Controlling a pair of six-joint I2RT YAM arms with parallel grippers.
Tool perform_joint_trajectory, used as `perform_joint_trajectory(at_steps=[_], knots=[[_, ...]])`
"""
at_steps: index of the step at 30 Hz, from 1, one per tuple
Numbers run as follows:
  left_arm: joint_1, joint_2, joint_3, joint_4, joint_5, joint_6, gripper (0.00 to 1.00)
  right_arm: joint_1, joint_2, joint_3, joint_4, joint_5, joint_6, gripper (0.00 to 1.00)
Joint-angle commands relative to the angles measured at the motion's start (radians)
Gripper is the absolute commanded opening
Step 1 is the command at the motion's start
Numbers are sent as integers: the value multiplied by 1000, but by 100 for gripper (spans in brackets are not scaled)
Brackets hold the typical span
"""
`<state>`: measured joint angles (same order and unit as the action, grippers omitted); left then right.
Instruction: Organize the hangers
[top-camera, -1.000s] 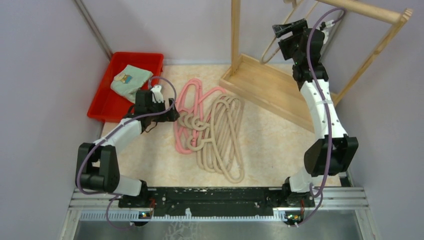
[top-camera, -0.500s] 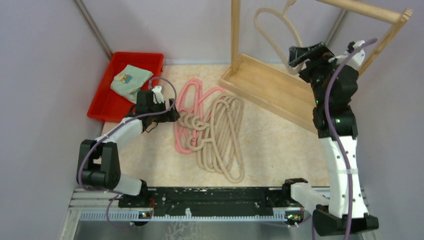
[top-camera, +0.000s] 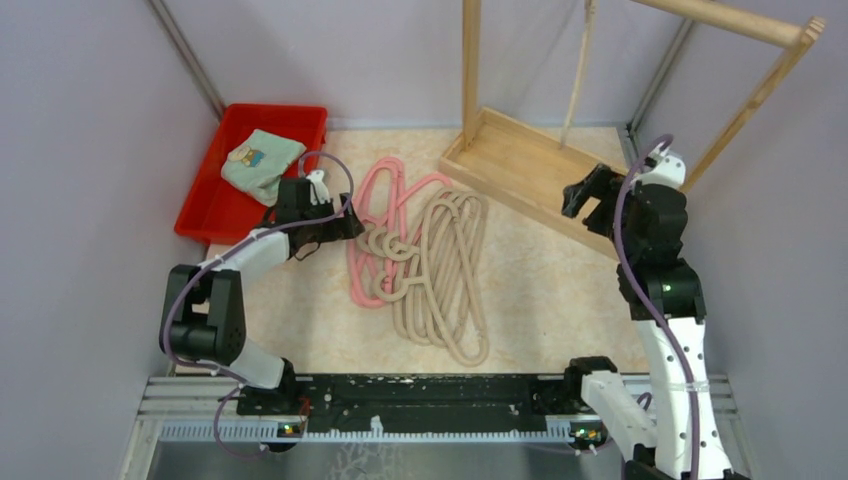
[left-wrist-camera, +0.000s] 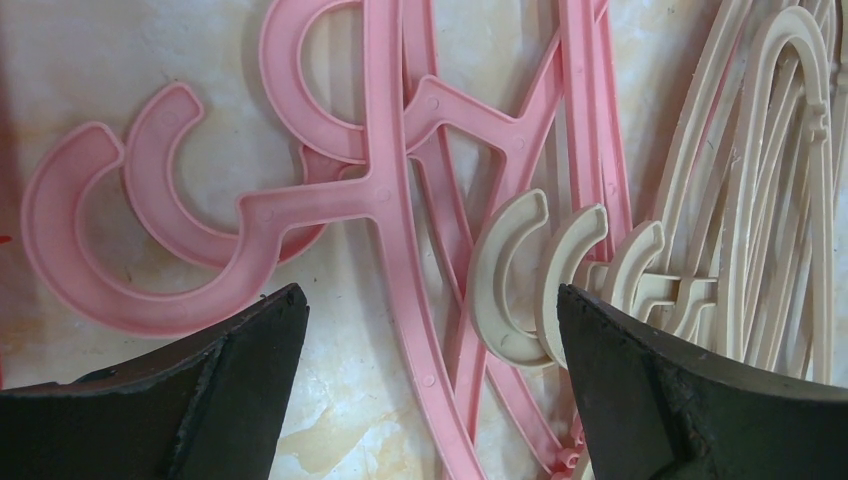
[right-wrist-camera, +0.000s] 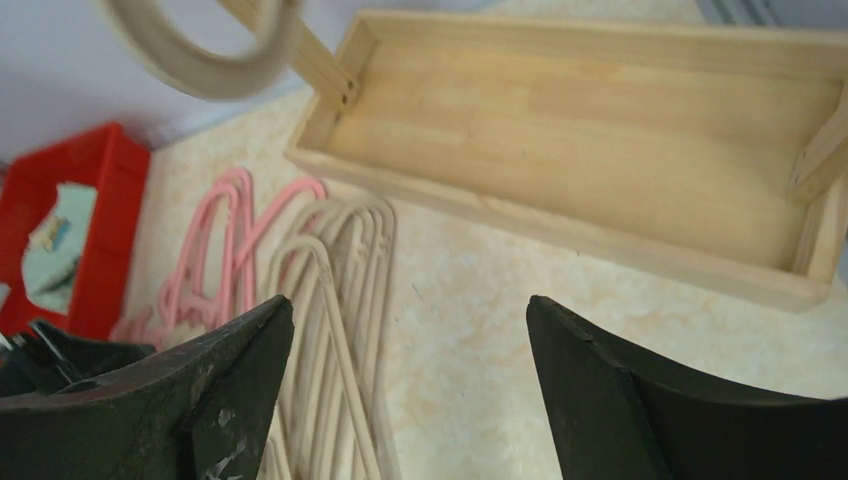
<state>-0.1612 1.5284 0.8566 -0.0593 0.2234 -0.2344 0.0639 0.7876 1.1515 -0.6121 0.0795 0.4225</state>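
A beige hanger lies in the pile. My right gripper should grab it by its arm (top-camera: 442, 324), so its hook stays free to hang on the rack's top bar (top-camera: 740, 22).
Several pink hangers (top-camera: 368, 235) and beige hangers (top-camera: 452, 275) lie tangled in a pile mid-table. One more beige hanger (top-camera: 577, 75) hangs from the wooden rack's top rail (top-camera: 740, 22), seen edge-on. My left gripper (top-camera: 345, 225) is open and low at the pile's left edge. In the left wrist view it (left-wrist-camera: 430, 310) straddles a pink hanger (left-wrist-camera: 400, 220), with beige hooks (left-wrist-camera: 540, 260) by the right finger. My right gripper (top-camera: 585, 192) is open and empty above the rack's base. In the right wrist view it (right-wrist-camera: 410, 330) is over bare table, with the hanging hanger (right-wrist-camera: 200, 60) blurred.
A red bin (top-camera: 215, 200) holding a folded cloth (top-camera: 262, 160) stands at the back left, just behind my left gripper. The rack's wooden base tray (top-camera: 530, 170) and its upright posts (top-camera: 470, 60) fill the back right. Walls close in on both sides.
My right arm let go of the beige hanger, which now hangs on the rail, and drew back down over the rack's base. My left gripper edged a little toward the pile.
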Motion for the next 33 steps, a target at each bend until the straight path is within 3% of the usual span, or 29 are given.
perform_joint_trajectory(at_steps=[1, 5, 9, 13, 18, 23, 33], knots=[[-1, 22, 40, 35, 32, -46, 100, 16, -49, -87, -69, -77, -39, 84], [-1, 38, 52, 36, 32, -56, 100, 85, -39, -183, -93, -89, -21, 78], [-1, 54, 59, 38, 32, -61, 100, 367, -5, -270, -62, 78, 16, 76], [-1, 63, 65, 38, 27, -59, 100, 640, 139, -295, -10, 218, 48, 76], [-1, 66, 70, 41, 32, -63, 100, 864, 358, -295, 113, 218, 32, 74], [-1, 59, 59, 44, 34, -67, 100, 938, 540, -274, 204, 138, 12, 69], [-1, 29, 2, 64, 45, -75, 100, 975, 650, -328, 312, 44, 34, 63]])
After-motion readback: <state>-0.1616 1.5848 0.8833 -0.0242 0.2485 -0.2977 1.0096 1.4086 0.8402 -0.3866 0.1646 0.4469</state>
